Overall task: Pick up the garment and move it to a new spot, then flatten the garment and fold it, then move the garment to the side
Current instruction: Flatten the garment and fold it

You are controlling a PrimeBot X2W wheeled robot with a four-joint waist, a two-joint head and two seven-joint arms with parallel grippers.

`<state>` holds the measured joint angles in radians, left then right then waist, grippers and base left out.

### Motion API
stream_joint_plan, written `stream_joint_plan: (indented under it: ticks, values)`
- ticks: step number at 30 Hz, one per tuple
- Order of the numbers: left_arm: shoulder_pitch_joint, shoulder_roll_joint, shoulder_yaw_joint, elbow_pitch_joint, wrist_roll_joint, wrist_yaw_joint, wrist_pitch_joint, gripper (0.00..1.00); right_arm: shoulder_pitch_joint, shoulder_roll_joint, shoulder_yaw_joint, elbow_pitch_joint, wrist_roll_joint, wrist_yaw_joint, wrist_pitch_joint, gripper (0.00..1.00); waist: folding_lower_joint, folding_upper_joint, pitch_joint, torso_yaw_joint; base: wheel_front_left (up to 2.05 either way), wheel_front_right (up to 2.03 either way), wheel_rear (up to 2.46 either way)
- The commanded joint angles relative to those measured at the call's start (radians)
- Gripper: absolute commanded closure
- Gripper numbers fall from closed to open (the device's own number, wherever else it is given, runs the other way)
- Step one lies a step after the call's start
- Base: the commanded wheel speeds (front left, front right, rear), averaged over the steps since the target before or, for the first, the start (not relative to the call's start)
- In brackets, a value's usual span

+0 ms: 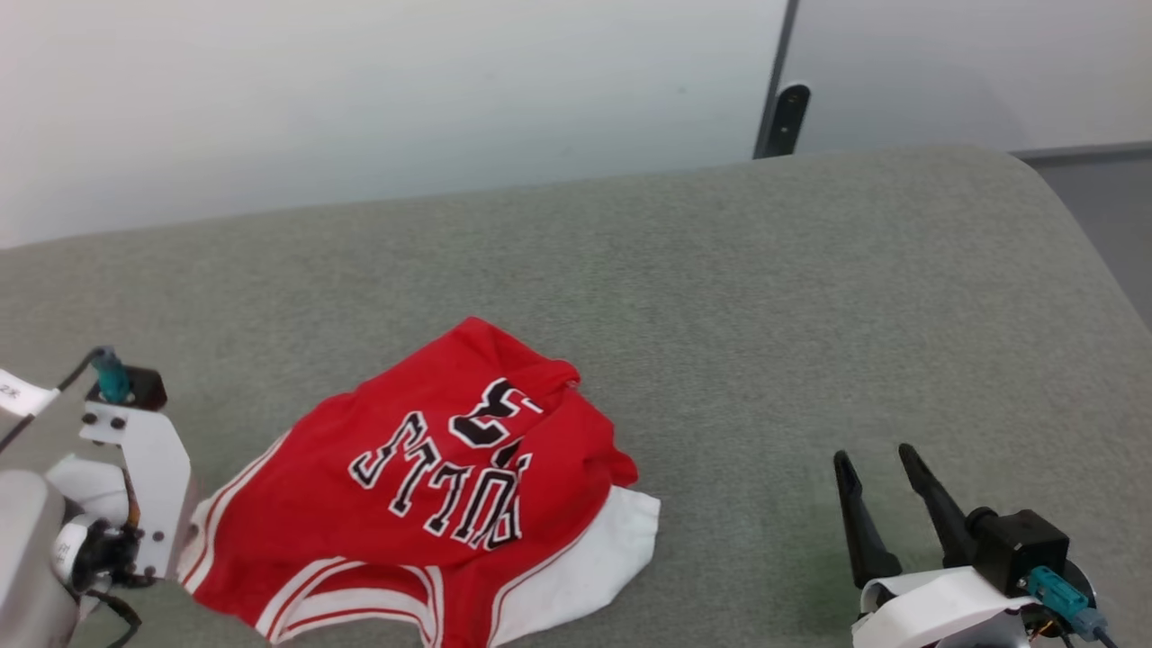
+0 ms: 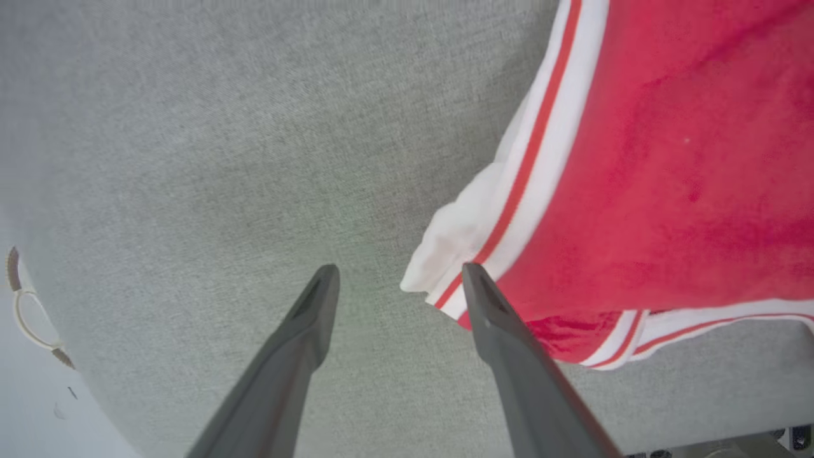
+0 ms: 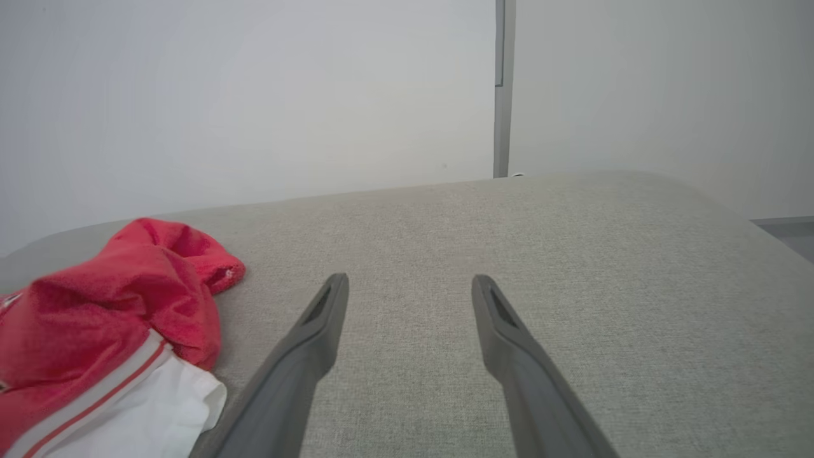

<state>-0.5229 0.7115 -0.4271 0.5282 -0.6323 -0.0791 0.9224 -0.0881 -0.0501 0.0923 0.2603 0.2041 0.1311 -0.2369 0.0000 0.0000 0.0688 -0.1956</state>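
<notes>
The garment's red front is still creased and bunched up at one end, so the robot's left gripper will pinch the garment by its striped edge (image 2: 456, 287) next.
The garment (image 1: 297, 504) lies crumpled on the grey padded surface (image 1: 765, 297) at the lower left, red with black-and-white lettering face up and a white sleeve at its right. In the left wrist view, my left gripper (image 2: 399, 273) is open with nothing between its fingers, and its right fingertip (image 2: 474, 280) sits at the garment's (image 2: 668, 159) striped white edge. My right gripper (image 1: 873, 454) rests open at the lower right, well clear of the cloth. In the right wrist view it (image 3: 410, 280) points across bare surface, the garment (image 3: 108, 299) heaped to its left.
A pale wall runs behind the surface, with a dark grey post (image 1: 783, 108) at the back right. The surface curves down at its right edge toward grey floor (image 1: 1107, 207). My left arm's white wrist bracket (image 1: 135, 468) stands beside the garment's left edge.
</notes>
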Motion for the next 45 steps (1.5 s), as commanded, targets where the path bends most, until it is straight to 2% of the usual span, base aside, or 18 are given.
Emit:
stream_joint_plan:
  ticks: [1,8,12,18,24,30,37,45]
  values:
    - [0.003,0.001,0.005,-0.012,0.001,0.011,-0.016,0.0,0.011,-0.001,0.0,-0.005,-0.001,-0.001,0.006,0.0,0.0,0.0,-0.01,0.023,0.0,0.0,0.0]
    - [0.031,-0.009,0.026,-0.055,-0.006,0.037,-0.094,0.0,0.023,0.0,-0.002,-0.017,-0.01,-0.001,0.016,0.0,0.0,0.0,-0.027,0.055,0.0,0.0,0.0]
    - [0.068,-0.031,0.053,-0.092,-0.051,0.024,-0.148,0.0,0.042,0.0,-0.007,-0.022,-0.014,-0.001,0.022,0.0,0.0,0.0,-0.043,0.069,0.0,0.0,0.0]
    - [0.121,-0.035,0.065,-0.137,-0.075,0.023,-0.192,0.0,0.061,0.0,-0.01,-0.032,-0.018,-0.001,0.031,0.0,0.0,0.0,-0.063,0.085,0.0,0.0,0.0]
    - [0.17,-0.027,0.063,-0.157,-0.075,-0.002,-0.267,0.0,0.071,0.0,-0.011,-0.051,-0.024,-0.001,0.042,0.0,0.0,0.0,-0.073,0.098,0.0,0.0,0.0]
    - [0.155,-0.015,0.05,-0.125,-0.084,-0.019,-0.25,0.0,0.07,0.0,-0.007,-0.072,-0.042,-0.001,0.06,0.0,0.0,0.0,-0.06,0.089,0.0,0.0,0.0]
    - [0.097,-0.002,0.031,-0.091,-0.101,-0.035,-0.209,0.0,0.052,0.0,-0.005,-0.097,-0.046,-0.001,0.072,0.0,0.0,0.0,-0.013,0.047,0.0,0.0,0.0]
    - [0.078,0.038,0.0,-0.057,-0.119,-0.048,-0.195,0.0,0.042,0.0,-0.006,-0.112,-0.05,-0.001,0.072,0.0,0.0,0.0,0.034,0.0,0.0,0.0,0.0]
